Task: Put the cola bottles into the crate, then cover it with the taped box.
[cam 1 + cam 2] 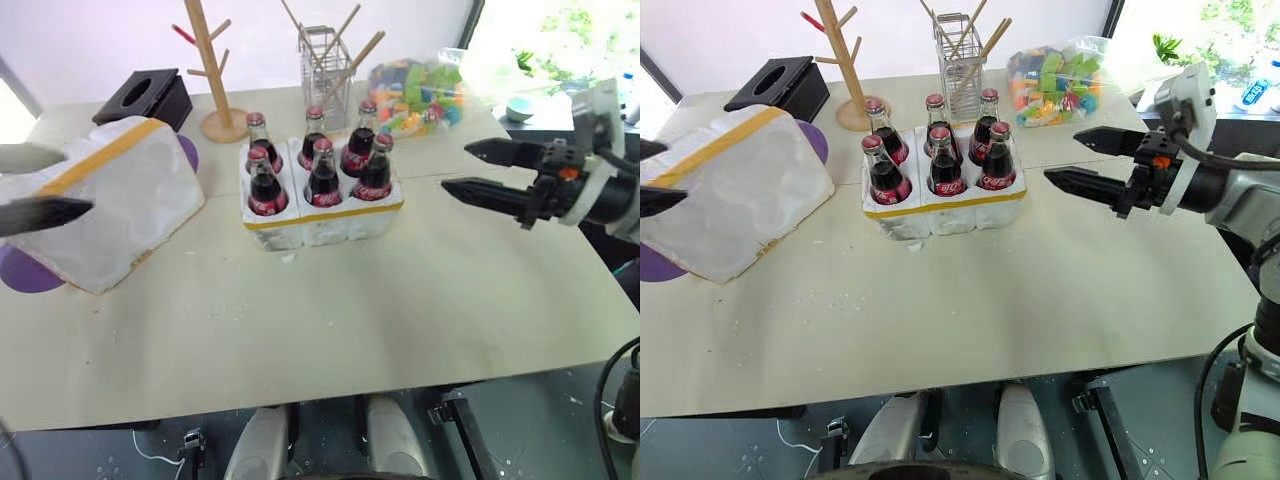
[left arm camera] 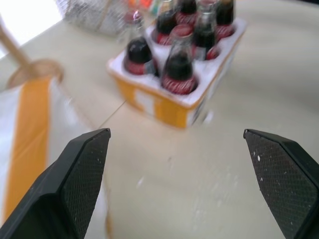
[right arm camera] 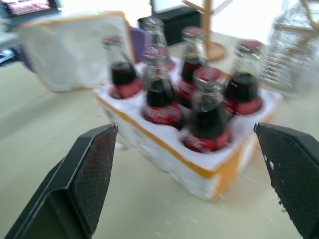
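Observation:
The taped box is wider than my open fingers, so my left gripper will grab it next by the narrow purple tab (image 1: 28, 272) sticking out at its end.
Several cola bottles (image 1: 323, 175) with red caps stand upright in the wells of the crate (image 1: 320, 222), a low white block with a yellow band, at mid-table. The taped box (image 1: 120, 200), white foam with a yellow band, lies tilted on the table to the crate's left. My left gripper (image 1: 50, 185) hovers open at the far left, over the taped box and holding nothing. My right gripper (image 1: 458, 168) floats open to the right of the crate, apart from it, pointing at it. The right wrist view looks at the crate (image 3: 199, 172) and its bottles between my open fingers.
A black tissue box (image 1: 145, 95), a wooden peg tree (image 1: 212, 75), a wire basket of sticks (image 1: 325, 60) and a bag of colourful blocks (image 1: 420, 90) line the table's far side. Purple grips stick out at the ends of the taped box.

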`<state>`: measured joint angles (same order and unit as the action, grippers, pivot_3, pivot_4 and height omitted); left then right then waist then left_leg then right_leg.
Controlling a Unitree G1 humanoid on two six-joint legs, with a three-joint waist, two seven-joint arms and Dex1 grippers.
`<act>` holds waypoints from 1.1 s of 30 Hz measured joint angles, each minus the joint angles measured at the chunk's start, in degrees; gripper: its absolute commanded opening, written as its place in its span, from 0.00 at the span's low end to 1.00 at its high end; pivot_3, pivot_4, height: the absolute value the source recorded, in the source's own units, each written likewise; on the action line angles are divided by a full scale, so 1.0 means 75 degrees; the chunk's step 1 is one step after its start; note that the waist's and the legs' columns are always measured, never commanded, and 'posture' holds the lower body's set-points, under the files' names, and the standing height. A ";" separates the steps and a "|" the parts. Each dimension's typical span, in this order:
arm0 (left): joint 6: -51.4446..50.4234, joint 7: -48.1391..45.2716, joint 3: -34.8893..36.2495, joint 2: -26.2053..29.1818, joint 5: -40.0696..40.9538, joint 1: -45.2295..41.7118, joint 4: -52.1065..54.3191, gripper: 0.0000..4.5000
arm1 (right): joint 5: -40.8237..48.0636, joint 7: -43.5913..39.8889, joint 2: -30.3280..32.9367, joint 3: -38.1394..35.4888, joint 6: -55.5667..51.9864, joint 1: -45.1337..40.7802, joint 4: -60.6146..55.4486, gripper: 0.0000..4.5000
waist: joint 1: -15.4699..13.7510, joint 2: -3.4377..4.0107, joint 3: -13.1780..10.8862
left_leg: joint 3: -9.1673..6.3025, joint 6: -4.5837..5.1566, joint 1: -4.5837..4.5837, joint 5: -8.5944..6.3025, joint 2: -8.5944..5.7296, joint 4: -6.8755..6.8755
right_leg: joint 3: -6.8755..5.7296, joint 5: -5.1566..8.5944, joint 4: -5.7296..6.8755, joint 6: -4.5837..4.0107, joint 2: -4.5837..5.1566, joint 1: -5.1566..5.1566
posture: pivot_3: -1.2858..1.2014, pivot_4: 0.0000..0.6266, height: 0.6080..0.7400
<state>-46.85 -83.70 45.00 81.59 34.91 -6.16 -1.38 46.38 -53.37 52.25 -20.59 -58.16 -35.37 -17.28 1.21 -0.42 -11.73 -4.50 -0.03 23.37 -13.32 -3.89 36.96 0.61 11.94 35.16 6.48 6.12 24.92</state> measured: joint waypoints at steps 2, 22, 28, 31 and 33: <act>0.0415 -0.0653 0.0330 0.0334 -0.0688 0.0753 -0.0704 1.00 | 0.0110 -0.0006 0.0005 0.0019 0.0012 -0.0008 -0.0046 1.00 | -0.0007 -0.0001 0.0000 | 0.0002 -0.0003 0.0007 -0.0002 0.0001 -0.0003 | -0.0001 -0.0001 -0.0007 -0.0002 0.0014 0.0012 | 0.52 0.24 1.00; 0.5338 -0.0987 -0.4100 0.1158 -0.3692 -0.1721 -0.6351 1.00 | 0.0138 0.0475 -0.0101 0.0677 0.0485 -0.0107 0.0203 1.00 | -0.0058 -0.0015 0.0004 | 0.0126 0.0001 0.0010 0.0003 -0.0009 -0.0085 | -0.0007 -0.0018 0.0000 0.0037 0.0062 0.0063 | 0.52 0.24 1.00; 0.5660 -0.0879 -0.6340 -0.0169 -0.5469 -0.5138 -0.7711 1.00 | 0.0224 0.0639 -0.0089 0.0762 0.0449 -0.0182 0.0171 1.00 | -0.0060 -0.0058 0.0008 | 0.0127 0.0020 0.0023 -0.0005 -0.0019 -0.0005 | -0.0012 -0.0041 0.0026 0.0076 0.0046 0.0047 | 0.52 0.24 1.00; 0.5907 -0.0607 -0.6869 -0.0610 -0.6080 -0.6127 -0.8375 1.00 | 0.0440 0.0610 0.0010 0.0664 0.0354 -0.0070 -0.0121 1.00 | -0.0044 -0.0059 0.0008 | 0.0130 0.0026 0.0023 -0.0009 -0.0015 0.0017 | -0.0006 -0.0048 0.0030 0.0089 0.0054 0.0037 | 0.52 0.24 1.00; 0.6022 -0.0372 -0.7101 -0.0900 -0.6354 -0.6579 -0.8802 1.00 | 0.0687 0.0579 0.0113 0.0450 0.0248 0.0008 -0.0328 1.00 | -0.0059 -0.0062 0.0009 | 0.0128 0.0027 0.0023 -0.0009 -0.0012 0.0024 | -0.0006 -0.0047 0.0030 0.0091 0.0058 0.0034 | 0.52 0.24 1.00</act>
<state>-1.69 -86.49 -8.27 74.83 -12.74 -55.50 -67.39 51.53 -49.03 53.10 -17.22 -56.30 -35.31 -19.74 0.77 -0.89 -11.66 -3.54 0.17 23.55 -13.39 -3.98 37.14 0.56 11.59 35.39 7.17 6.56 25.17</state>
